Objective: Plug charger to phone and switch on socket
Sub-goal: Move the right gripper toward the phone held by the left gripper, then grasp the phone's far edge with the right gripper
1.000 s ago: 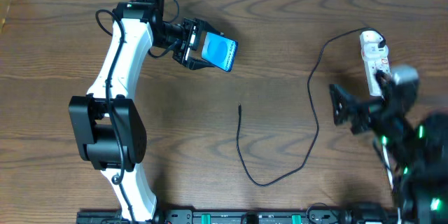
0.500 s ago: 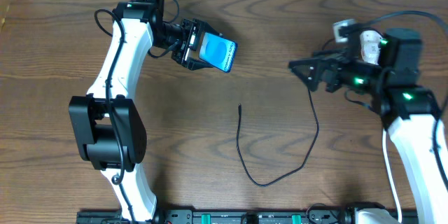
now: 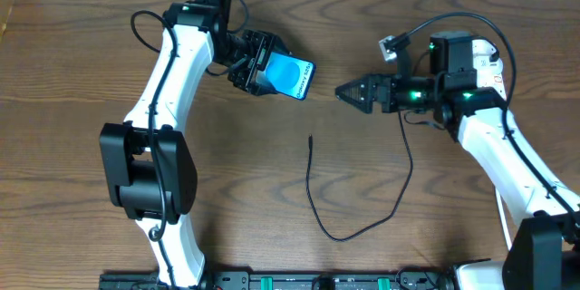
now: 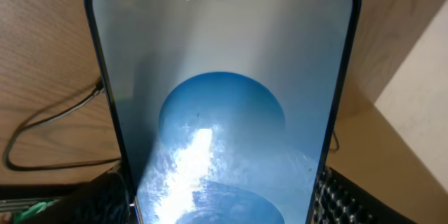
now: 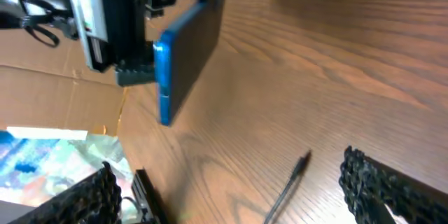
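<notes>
The phone's opposite end has to stay free for my left gripper's regrasp. My right gripper should next grab the phone by its loose end, pinching its screen and back.
My left gripper is shut on the phone and holds it above the table at the back left, its cyan screen facing up. The phone fills the left wrist view, its lower end between the fingers. My right gripper is open and empty, pointing left at the phone, a short way to its right. The right wrist view shows the phone edge-on. The charger's black cable loops across the table, and its plug tip lies free, also seen in the right wrist view. The white socket is partly hidden behind my right arm.
A cardboard sheet lies at the table's far left edge. A black rail runs along the front edge. The cable rises from the loop under my right arm toward the socket.
My right arm has swung from the right front edge up and to the left, its gripper now pointing at the phone. My left gripper has shifted slightly right with the phone.
</notes>
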`<state>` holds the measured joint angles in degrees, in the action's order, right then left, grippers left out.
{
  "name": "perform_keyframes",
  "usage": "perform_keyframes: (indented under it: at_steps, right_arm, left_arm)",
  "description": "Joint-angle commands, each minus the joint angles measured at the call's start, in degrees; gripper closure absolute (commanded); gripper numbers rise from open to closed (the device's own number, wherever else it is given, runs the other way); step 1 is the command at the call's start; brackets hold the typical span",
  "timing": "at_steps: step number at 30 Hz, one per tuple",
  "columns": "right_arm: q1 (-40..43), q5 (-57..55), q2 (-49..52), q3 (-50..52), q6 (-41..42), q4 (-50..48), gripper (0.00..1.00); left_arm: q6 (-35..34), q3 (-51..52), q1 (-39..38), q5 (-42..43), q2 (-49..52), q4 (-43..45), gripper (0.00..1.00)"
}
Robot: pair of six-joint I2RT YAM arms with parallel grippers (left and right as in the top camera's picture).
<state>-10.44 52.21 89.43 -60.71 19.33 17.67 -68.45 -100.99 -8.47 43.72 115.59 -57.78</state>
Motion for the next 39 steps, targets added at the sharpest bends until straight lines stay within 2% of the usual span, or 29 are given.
perform_keyframes:
  at_steps: [1, 9, 18, 39]
  right_arm:
    - [-1.29, -0.09, 0.17, -0.94, 6.40, -2.45, 0.01]
    - [-2.78, -4.33, 0.17, -0.94, 16.98, -4.50, 0.01]
    - [-5.01, -6.32, 0.17, -0.94, 18.62, -4.66, 0.01]
    - [-7.06, -15.23, 0.17, -0.92, 20.06, -3.96, 0.11]
  left_arm:
    - [-5.73, -1.14, -0.96, -3.15, -1.81, 0.00, 0.93]
    - [-14.43, -1.14, -3.52, -4.17, -1.81, 1.18, 0.93]
    - [-16.35, -1.14, -7.28, -4.17, -1.81, 3.98, 0.93]
    - [-17.59, -1.14, -13.38, -3.72, -1.81, 4.17, 0.93]
